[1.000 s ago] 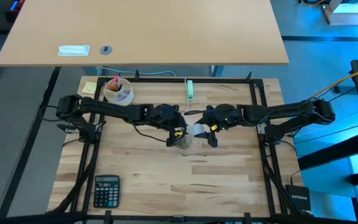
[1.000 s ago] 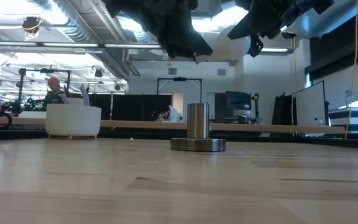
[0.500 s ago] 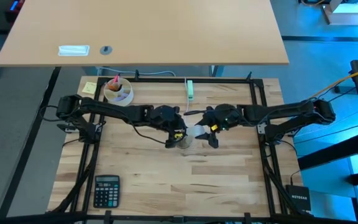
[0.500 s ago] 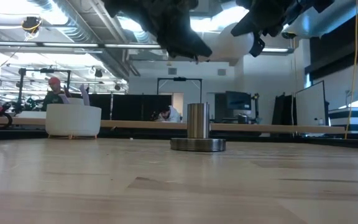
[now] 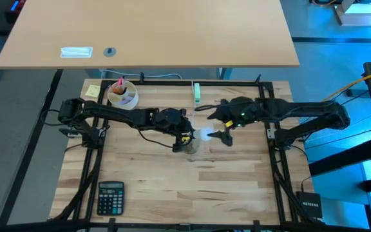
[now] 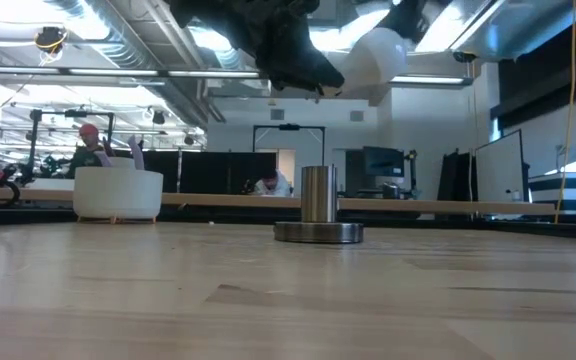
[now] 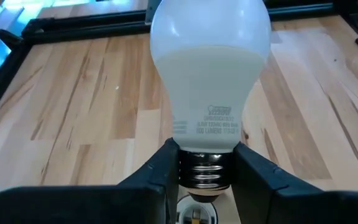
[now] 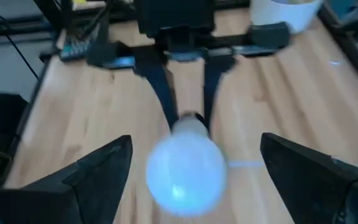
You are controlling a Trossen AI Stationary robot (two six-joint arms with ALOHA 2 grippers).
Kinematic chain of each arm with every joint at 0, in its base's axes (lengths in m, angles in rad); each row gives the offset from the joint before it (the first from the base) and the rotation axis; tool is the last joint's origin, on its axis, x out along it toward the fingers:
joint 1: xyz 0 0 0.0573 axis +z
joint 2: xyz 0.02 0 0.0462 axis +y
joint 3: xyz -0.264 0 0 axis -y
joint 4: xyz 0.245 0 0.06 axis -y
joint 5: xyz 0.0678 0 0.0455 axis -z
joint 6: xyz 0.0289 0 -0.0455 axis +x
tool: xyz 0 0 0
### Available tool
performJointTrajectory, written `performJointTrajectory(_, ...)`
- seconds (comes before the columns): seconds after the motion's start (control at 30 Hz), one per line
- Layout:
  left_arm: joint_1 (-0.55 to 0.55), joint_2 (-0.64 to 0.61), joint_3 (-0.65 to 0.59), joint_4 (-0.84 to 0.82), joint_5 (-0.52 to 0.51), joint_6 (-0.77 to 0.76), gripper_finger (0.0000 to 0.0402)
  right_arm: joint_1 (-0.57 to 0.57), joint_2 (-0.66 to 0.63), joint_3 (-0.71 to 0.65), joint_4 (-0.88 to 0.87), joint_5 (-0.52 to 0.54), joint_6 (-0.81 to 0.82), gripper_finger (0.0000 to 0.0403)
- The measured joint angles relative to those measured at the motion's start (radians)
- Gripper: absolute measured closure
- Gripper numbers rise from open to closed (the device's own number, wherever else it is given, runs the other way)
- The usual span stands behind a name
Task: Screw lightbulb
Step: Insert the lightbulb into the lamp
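Next, my right gripper grabs the bulb's frosted head (image 5: 206, 134), to bring the lightbulb's threaded base free for the socket.
The white lightbulb (image 7: 210, 68) is held in my left gripper (image 7: 205, 168) above the table's middle, its frosted head toward the table's right and a little up (image 6: 373, 58). It also shows in the high view (image 5: 205, 134). The grey socket (image 6: 318, 205), a metal cylinder on a round disc, stands on the table right below my left gripper (image 5: 187, 136). My right gripper (image 8: 196, 143) is open. Its fingers stand wide on either side of the bulb's head (image 8: 185, 168) and touch nothing. My left gripper pinches the bulb's threaded screw base (image 7: 205, 173) between its two fingers, just under the white neck. The fingers come slanting down from the table's left. The bulb is lifted clear, its head pointing away from the fingers toward the table's right and tilted up.
A white cup with pens (image 5: 122, 95) and a yellow note (image 5: 93, 91) sit at the far left. A green-white block (image 5: 197, 93) lies at the far edge, and a calculator (image 5: 111, 196) at the near left. The near half of the table is bare wood.
My right gripper has let go of the bulb's head and drawn back toward the table's right edge and up, its wrist swinging toward the far edge. The bulb stays in my left gripper, and its head has tipped up a little.
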Motion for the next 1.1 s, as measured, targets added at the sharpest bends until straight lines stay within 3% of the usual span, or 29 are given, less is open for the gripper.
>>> performJointTrajectory(0.17,-0.001,-0.002,-0.015,0.006,0.003,0.003,0.0305,0.001,-0.102,0.013,-0.169,0.105,-0.013,0.0055)
performJointTrajectory(0.3,0.001,-0.014,-0.062,0.084,0.005,0.003,0.0305,0.001,-0.228,-0.134,-0.15,0.12,0.02,0.0064)
performJointTrajectory(0.43,0.001,-0.056,-0.121,0.192,0.006,-0.014,0.0305,0.001,-0.392,-0.387,0.1,0.12,0.037,0.0072)
performJointTrajectory(0.5,0.003,-0.083,-0.144,0.25,0.006,-0.023,0.0305,0.001,-0.455,-0.522,0.313,0.12,0.051,0.0074)
performJointTrajectory(0.67,0.017,-0.115,-0.159,0.389,0.006,-0.042,0.0305,0.0,-0.47,-0.771,0.834,0.18,0.09,0.0075)
performJointTrajectory(0.73,0.027,-0.116,-0.159,0.456,0.006,-0.05,0.0305,0.0,-0.439,-0.788,0.981,0.175,0.059,0.0075)
performJointTrajectory(0.87,0.046,-0.124,-0.159,0.54,0.006,-0.058,0.0305,0.0,-0.416,-0.753,1.109,0.113,-0.003,0.0075)
performJointTrajectory(1.1,0.036,-0.124,-0.159,0.6,0.006,-0.076,0.0305,0.0,-0.322,-0.632,1.121,0.094,-0.068,0.0075)
